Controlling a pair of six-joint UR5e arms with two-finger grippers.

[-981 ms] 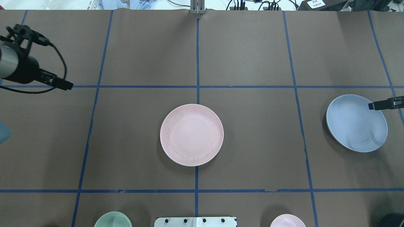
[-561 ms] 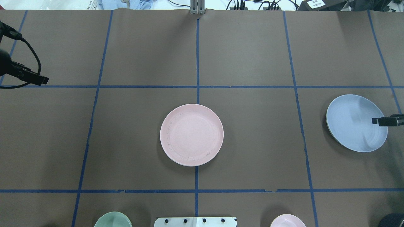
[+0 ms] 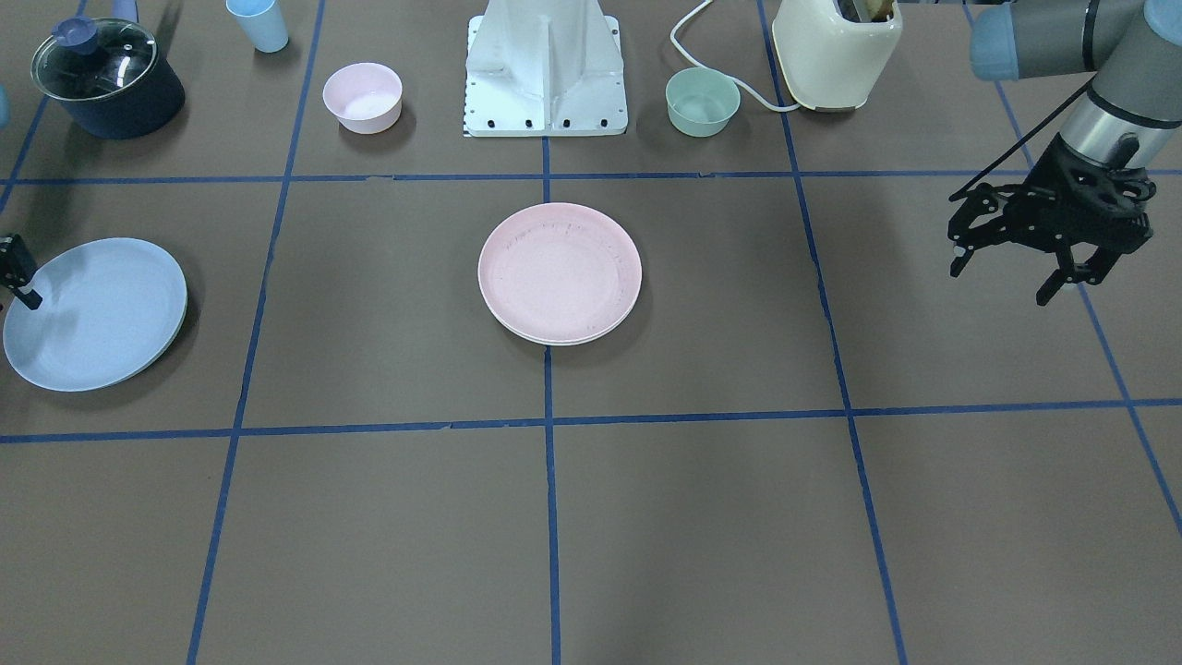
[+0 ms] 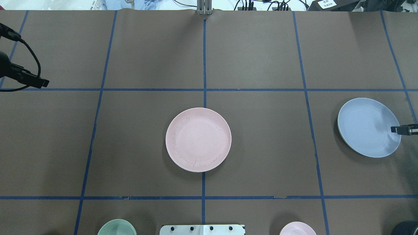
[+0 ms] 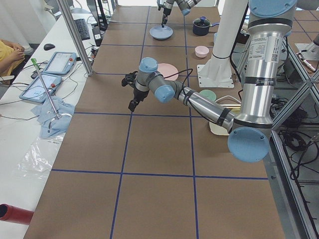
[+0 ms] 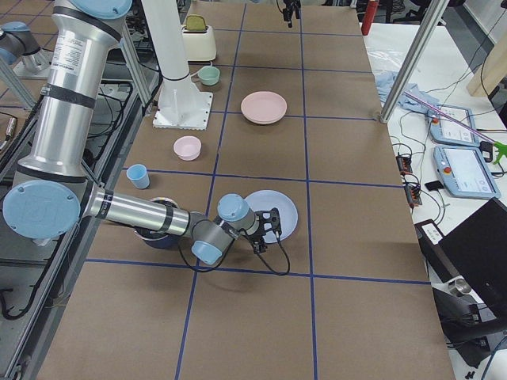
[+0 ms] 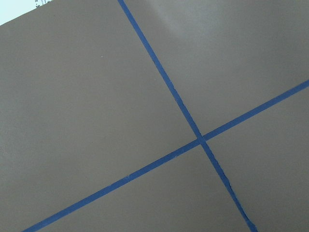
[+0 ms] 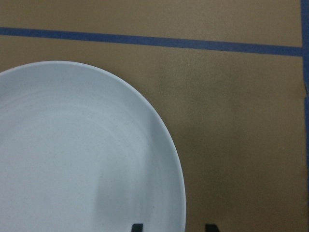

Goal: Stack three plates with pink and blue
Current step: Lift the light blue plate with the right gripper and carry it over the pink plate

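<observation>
I will stack the light blue plate onto the pale pink plate, so next I will grab the light blue plate with my right gripper by its rim (image 8: 179, 181).
The pale pink plate (image 4: 198, 139) lies flat at the table's middle and also shows in the front view (image 3: 560, 273). The light blue plate (image 4: 368, 127) lies at the table's right (image 3: 92, 314). My right gripper (image 8: 174, 227) is open. One fingertip is over the blue plate's inside and the other over the table outside its rim (image 4: 403, 129). My left gripper (image 3: 1000, 286) is open and empty, above bare table at the far left (image 4: 42, 83).
Along the robot's side stand a small pink bowl (image 3: 362, 96), a green bowl (image 3: 703, 101), a light blue cup (image 3: 258, 23), a dark lidded pot (image 3: 106, 77), a cream toaster (image 3: 837, 51) and the white robot base (image 3: 547, 69).
My right gripper has moved along the blue plate's right rim toward the robot and a little outward. My left gripper has drawn back toward the table's left edge. The plates have not moved.
</observation>
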